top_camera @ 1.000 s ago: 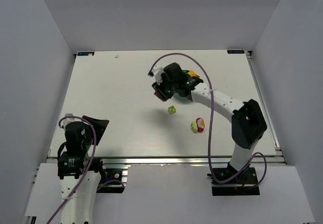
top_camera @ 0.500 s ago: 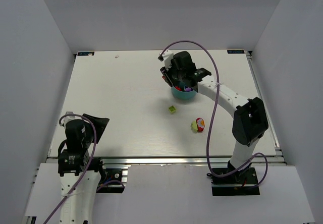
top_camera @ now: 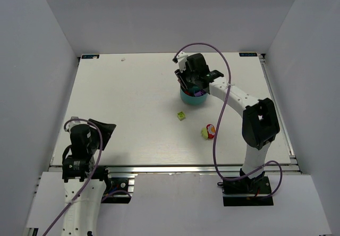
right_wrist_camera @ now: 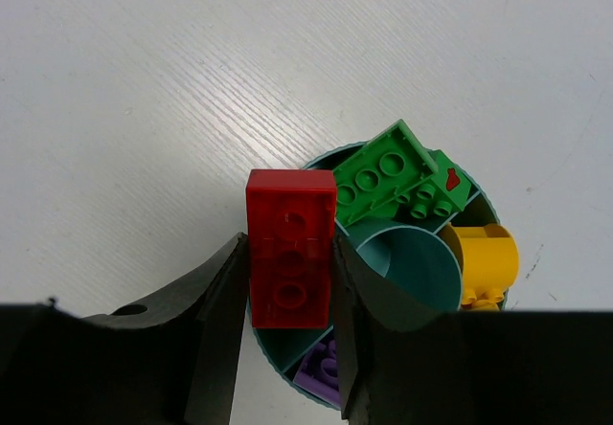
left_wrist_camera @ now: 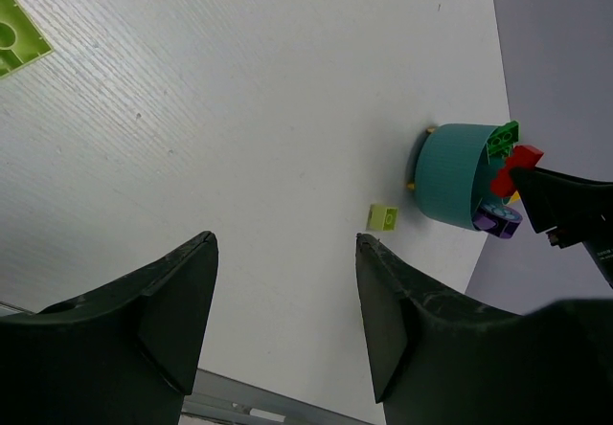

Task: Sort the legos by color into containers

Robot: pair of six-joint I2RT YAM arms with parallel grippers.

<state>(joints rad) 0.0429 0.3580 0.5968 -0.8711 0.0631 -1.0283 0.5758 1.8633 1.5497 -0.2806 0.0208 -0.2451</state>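
Note:
I need to open my right gripper now, because an open wedge lies below the red lego, so the lego would land in the bowl [top_camera: 192,99].
My right gripper [right_wrist_camera: 287,245] is shut on a red lego [right_wrist_camera: 289,250], which hangs over the left side of the teal bowl [right_wrist_camera: 412,253]. Green legos [right_wrist_camera: 383,178], a yellow one [right_wrist_camera: 484,257] and a purple one [right_wrist_camera: 321,368] lie in separate wedges of it. From above, the right gripper [top_camera: 187,83] covers the far part of the bowl [top_camera: 192,99]. A lime lego [top_camera: 181,116] lies on the table just in front of the bowl. A lime and red pair [top_camera: 208,132] lies further to the right. My left gripper [left_wrist_camera: 285,243] is open and holds nothing, raised at the near left [top_camera: 102,131].
The left wrist view shows the bowl [left_wrist_camera: 445,186] far off with the lime lego [left_wrist_camera: 383,217] beside it, and a lime piece [left_wrist_camera: 19,47] at the upper left edge. Grey walls enclose the white table [top_camera: 127,98] on three sides.
The right gripper has carried the red lego rightwards and further back, from left of the bowl to over it. The left arm has stayed where it was.

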